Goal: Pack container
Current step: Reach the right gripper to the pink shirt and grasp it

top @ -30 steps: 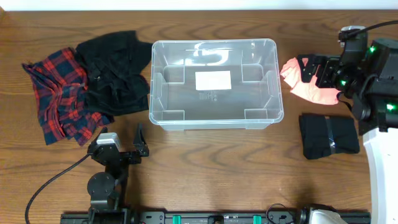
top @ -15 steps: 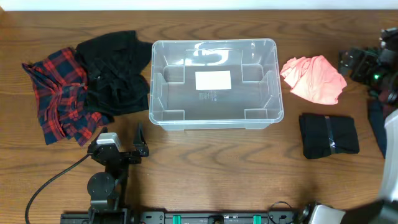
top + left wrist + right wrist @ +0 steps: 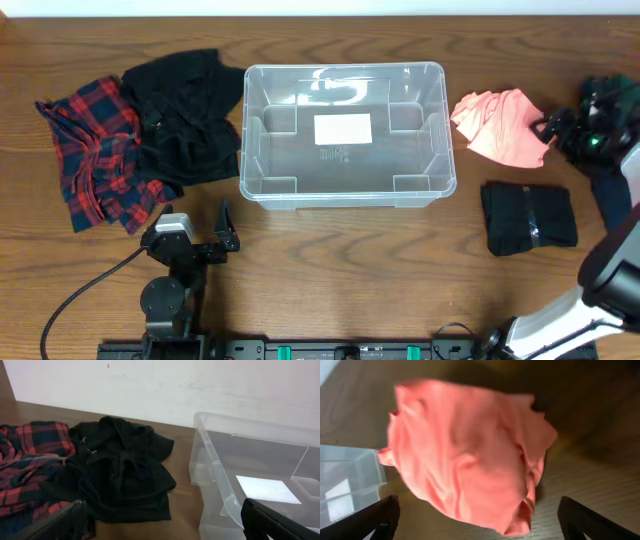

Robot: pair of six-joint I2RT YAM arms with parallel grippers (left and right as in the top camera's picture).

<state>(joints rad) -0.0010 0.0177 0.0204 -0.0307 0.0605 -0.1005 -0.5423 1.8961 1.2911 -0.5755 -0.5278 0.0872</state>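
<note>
My right gripper is to grab the pink garment by its creased corner [image 3: 537,158] [image 3: 516,521] next, so that it can pack the clear container.
The clear container [image 3: 245,130] stands at the table's middle with a white label on its bottom and nothing in it. A pink garment [image 3: 505,125] lies just right of it, with a folded black garment [image 3: 528,218] nearer the front. A crumpled black garment [image 3: 185,115] and a red plaid shirt [image 3: 95,150] lie to its left. My right gripper [image 3: 558,130] is open and empty at the pink garment's right edge. The right wrist view shows the pink garment [image 3: 470,455] between the fingers [image 3: 480,520]. My left gripper [image 3: 226,228] is open and empty, front left.
The left wrist view shows the black garment [image 3: 125,467], the plaid shirt [image 3: 30,465] and the container's near corner [image 3: 215,455] ahead of the open fingers [image 3: 162,520]. A container corner [image 3: 345,475] shows at the right wrist view's left. A dark blue shape [image 3: 610,195] lies at the right edge.
My right gripper has come down to the pink garment's right edge. The pink garment stays on the table. The left arm has not moved.
</note>
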